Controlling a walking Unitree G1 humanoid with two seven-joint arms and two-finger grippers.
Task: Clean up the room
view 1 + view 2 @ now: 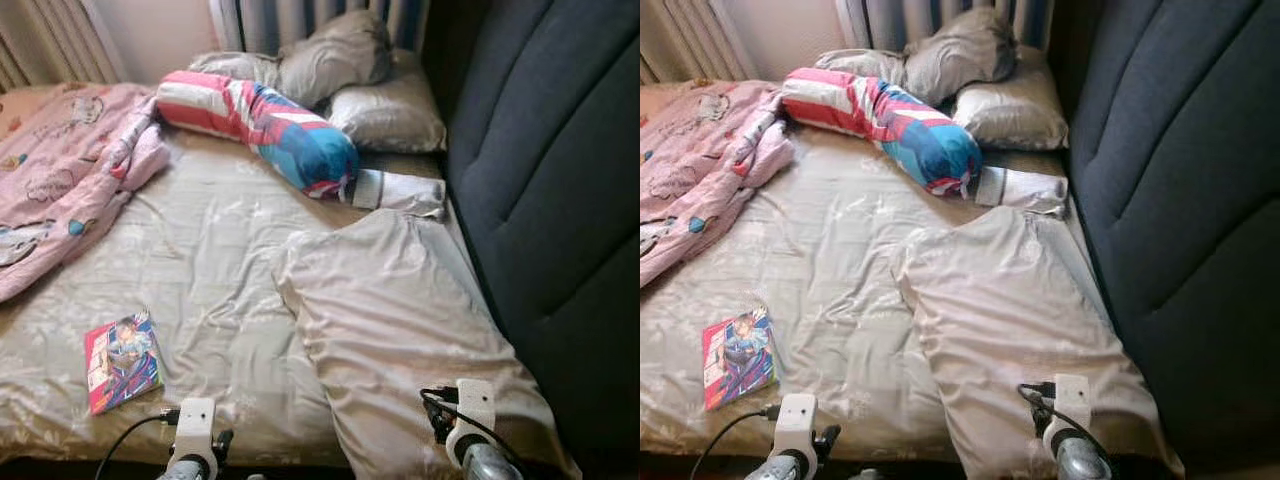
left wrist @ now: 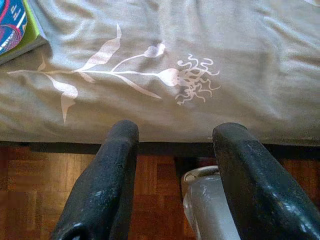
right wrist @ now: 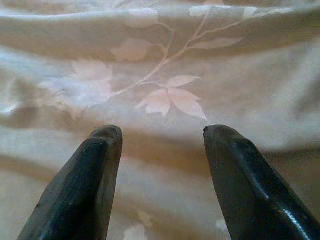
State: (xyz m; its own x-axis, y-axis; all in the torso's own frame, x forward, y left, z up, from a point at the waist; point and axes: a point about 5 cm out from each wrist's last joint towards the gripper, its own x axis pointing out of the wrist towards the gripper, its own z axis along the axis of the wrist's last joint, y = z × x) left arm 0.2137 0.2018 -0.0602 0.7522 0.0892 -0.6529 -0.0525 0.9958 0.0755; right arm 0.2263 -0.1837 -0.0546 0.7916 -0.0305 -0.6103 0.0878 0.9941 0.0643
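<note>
I should next grab the beige pillow with my right gripper by a raised fold of its fabric [image 3: 164,137]. The rest of the pillow lies flat and is far wider than my fingers.
An unmade bed [image 1: 200,260] with a grey-beige leaf-print sheet lies before me. A comic book [image 1: 122,361] rests near its front left edge. A beige pillow [image 1: 400,320] lies flat at the front right. A red, white and blue bolster [image 1: 260,120] lies across the head end beside grey pillows [image 1: 340,60]. A pink blanket [image 1: 60,170] is bunched at the left. My left gripper [image 2: 172,137] hangs open at the bed's front edge, above the wooden floor. My right gripper [image 3: 160,137] is open just over the beige pillow.
A dark padded headboard [image 1: 560,180] runs along the right side. A small white folded cloth [image 1: 400,192] lies by the bolster. Curtains [image 1: 300,15] hang behind the pillows. Parquet floor [image 2: 45,185] shows under the bed edge.
</note>
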